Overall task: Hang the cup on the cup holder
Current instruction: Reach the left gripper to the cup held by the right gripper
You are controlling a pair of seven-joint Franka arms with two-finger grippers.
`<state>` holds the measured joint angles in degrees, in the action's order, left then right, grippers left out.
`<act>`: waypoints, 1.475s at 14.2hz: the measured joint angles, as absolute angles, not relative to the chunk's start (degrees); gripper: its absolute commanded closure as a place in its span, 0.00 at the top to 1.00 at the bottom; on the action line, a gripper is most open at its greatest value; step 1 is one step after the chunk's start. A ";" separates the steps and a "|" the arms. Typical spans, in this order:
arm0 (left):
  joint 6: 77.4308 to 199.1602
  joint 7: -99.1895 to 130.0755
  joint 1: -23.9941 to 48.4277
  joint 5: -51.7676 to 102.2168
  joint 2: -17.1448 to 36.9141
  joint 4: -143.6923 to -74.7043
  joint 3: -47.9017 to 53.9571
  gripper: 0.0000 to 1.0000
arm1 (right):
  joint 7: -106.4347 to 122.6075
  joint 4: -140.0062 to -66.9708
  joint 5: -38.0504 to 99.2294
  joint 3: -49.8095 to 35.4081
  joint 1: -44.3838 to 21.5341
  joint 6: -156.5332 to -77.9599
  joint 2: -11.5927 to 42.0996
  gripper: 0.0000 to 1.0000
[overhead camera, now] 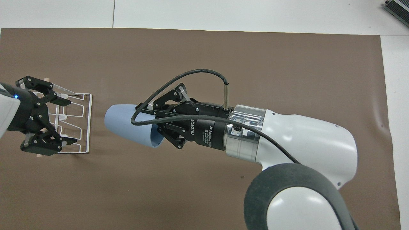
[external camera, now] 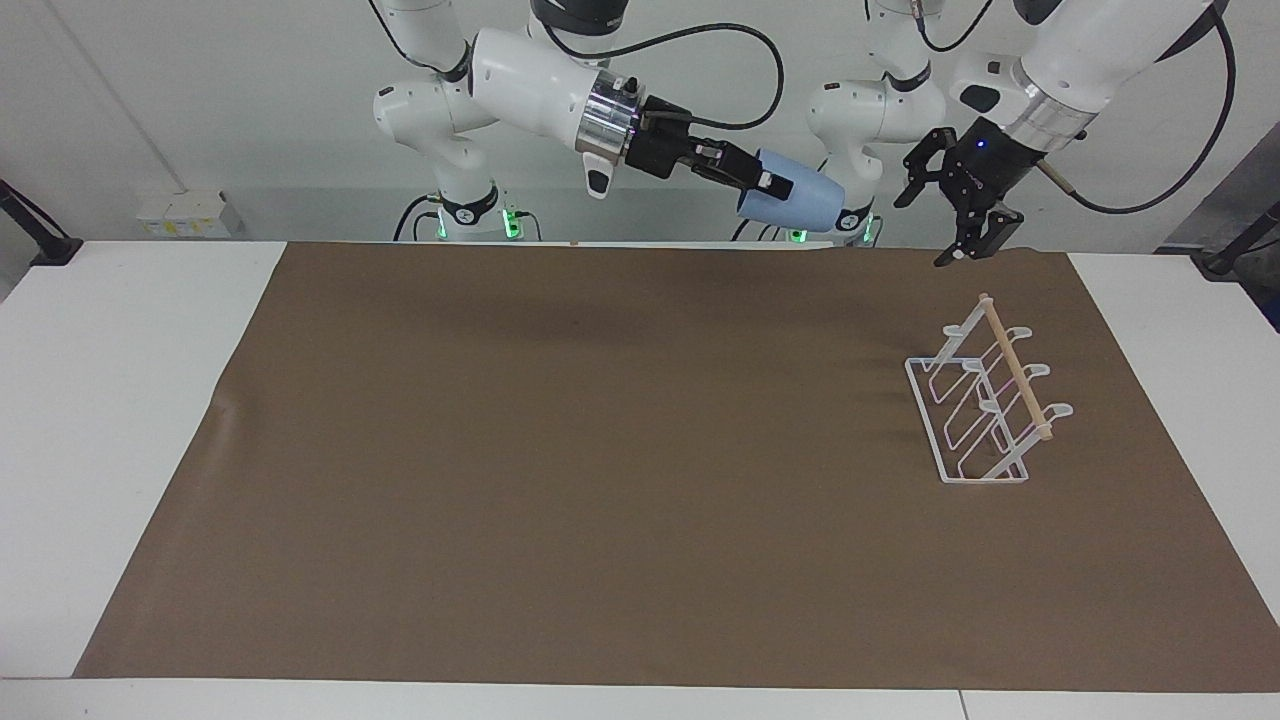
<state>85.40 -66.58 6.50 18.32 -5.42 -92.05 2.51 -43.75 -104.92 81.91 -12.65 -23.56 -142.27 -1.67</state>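
Next, the left gripper grabs the cup by its free base end (overhead camera: 115, 118), since my right gripper already covers the cup's rim.
The light-blue cup (external camera: 805, 203) hangs on its side in the air, with my right gripper (external camera: 765, 185) shut on its rim, one finger inside and one outside; its base points toward the left arm's end. In the overhead view the cup (overhead camera: 124, 123) and right gripper (overhead camera: 150, 119) are over the middle of the mat. The white wire cup holder (external camera: 985, 400) with its wooden dowel stands on the mat at the left arm's end. My left gripper (external camera: 920, 233) is open and empty in the air, its fingers turned toward the cup. From overhead the left gripper (overhead camera: 71, 121) covers part of the holder (overhead camera: 83, 121).
A brown mat (external camera: 600, 450) covers most of the white table (external camera: 120, 400). Bare white table shows at both ends and along the edge farthest from the robots.
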 measured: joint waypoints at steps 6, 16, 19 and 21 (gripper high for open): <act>86.18 -73.52 6.61 27.13 -5.45 -91.95 3.76 1.00 | -43.70 -105.18 81.46 -12.65 -23.56 -142.27 -1.67 0.00; 91.79 -74.58 7.45 30.18 -5.46 -91.90 10.45 1.00 | -43.70 -105.59 81.22 -12.65 -23.56 -142.27 -1.67 0.00; 92.15 -74.61 7.91 30.13 -5.46 -91.90 11.13 0.47 | -43.70 -105.65 81.21 -12.65 -23.57 -142.27 -1.67 0.00; 92.43 -76.02 7.94 29.21 -5.47 -91.90 11.11 0.00 | -43.70 -105.84 81.19 -12.69 -23.67 -142.10 -1.66 0.00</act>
<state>92.43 -76.02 7.94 29.21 -5.47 -91.90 11.11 -43.70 -105.84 81.19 -12.69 -23.67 -142.10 -1.66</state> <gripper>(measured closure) 0.189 0.956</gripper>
